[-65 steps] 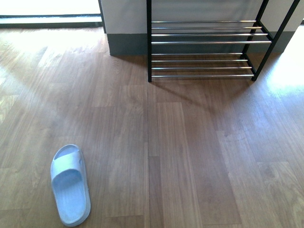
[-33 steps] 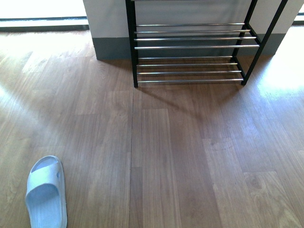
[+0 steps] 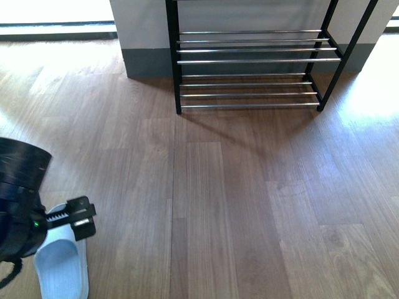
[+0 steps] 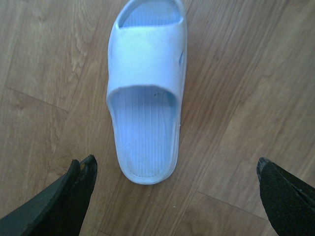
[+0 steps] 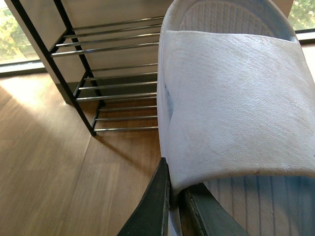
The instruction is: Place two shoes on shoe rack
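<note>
I should next pinch the slide with my left gripper by the edge of its strap [image 4: 170, 92]. The strap arches up while the sole [image 4: 146, 147] lies flat on the floor.
One pale blue slide [image 3: 62, 271] lies on the wood floor at the lower left of the front view. My left gripper [image 4: 175, 164] hangs open just above its heel end, and the slide [image 4: 147, 83] stretches away between the wide-apart fingers without touching them. In the right wrist view, my right gripper [image 5: 172, 196] is shut on the side edge of a second pale blue slide [image 5: 231, 98], held in the air. The shoe rack [image 3: 249, 61] stands at the back with bare chrome bars, and the rack [image 5: 113, 46] shows beyond the held slide.
A white and grey wall pillar [image 3: 143, 43] stands behind the rack's left end. A bright window sill [image 3: 56, 25] runs along the back left. Wood floor [image 3: 237, 199] spreads between me and the rack.
My left arm has come into the front view at the lower left, over the slide on the floor. The view shifted a second ago, then held still.
</note>
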Robot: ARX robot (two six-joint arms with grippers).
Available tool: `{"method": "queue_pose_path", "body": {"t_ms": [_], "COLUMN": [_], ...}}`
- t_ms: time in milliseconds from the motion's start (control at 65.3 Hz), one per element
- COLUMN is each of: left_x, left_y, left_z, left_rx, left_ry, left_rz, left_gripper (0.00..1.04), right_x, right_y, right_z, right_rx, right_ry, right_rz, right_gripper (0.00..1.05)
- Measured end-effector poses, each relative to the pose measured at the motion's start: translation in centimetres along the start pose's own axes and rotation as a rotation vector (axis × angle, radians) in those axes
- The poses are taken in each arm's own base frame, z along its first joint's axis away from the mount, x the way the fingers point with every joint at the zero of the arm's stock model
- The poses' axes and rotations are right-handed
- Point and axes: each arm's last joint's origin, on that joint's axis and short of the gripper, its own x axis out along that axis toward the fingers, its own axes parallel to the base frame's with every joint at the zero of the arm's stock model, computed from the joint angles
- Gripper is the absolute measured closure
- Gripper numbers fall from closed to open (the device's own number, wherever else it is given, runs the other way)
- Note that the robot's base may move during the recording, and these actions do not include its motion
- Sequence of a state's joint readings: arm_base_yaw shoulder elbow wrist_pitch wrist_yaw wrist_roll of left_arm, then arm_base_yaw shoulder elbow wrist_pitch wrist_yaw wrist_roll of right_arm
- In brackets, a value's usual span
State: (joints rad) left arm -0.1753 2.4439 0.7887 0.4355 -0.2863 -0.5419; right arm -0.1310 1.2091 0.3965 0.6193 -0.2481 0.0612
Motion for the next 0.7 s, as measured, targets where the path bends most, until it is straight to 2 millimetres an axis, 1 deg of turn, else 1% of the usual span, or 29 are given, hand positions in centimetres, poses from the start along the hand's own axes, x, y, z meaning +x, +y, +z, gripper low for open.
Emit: {"method": "queue_pose_path", "body": {"t_ms": [15, 61, 123, 245, 291, 475, 582, 704], "left_x": [0.7, 1.7, 3.7, 6.5, 7.9, 10.3, 11.2, 12.1], "left_y": [-0.2, -0.5, -1.2, -1.9, -2.2, -2.6, -2.7, -2.7], "left_z": [0.0, 0.0, 0.1, 0.3, 0.3, -0.2, -0.6, -0.6], "left_rx": [-0.004, -0.008, -0.021, -0.034, -0.04, -0.039, -0.044, -0.057], "left_ry": [0.009, 0.023, 0.033, 0.047, 0.058, 0.086, 0.101, 0.094], "left_rz": [0.007, 0.016, 0.018, 0.012, 0.013, 0.019, 0.026, 0.036], "left_gripper": [0.09, 0.09, 0.09, 0.09, 0.09, 0.09, 0.09, 0.09], "right_x": [0.0, 0.0, 0.0, 0.0, 0.0, 0.0, 0.0, 0.0], "right_y": [0.0, 0.0, 0.0, 0.0, 0.0, 0.0, 0.0, 0.0], "right_z": [0.0, 0.0, 0.0, 0.0, 0.0, 0.0, 0.0, 0.0], "right_rx": [0.0, 0.0, 0.0, 0.0, 0.0, 0.0, 0.0, 0.0], "right_ry": [0.0, 0.0, 0.0, 0.0, 0.0, 0.0, 0.0, 0.0], "right_rz": [0.0, 0.0, 0.0, 0.0, 0.0, 0.0, 0.0, 0.0], "right_gripper": [1.03, 1.03, 1.03, 1.03, 1.03, 1.03, 1.03, 1.03]}}
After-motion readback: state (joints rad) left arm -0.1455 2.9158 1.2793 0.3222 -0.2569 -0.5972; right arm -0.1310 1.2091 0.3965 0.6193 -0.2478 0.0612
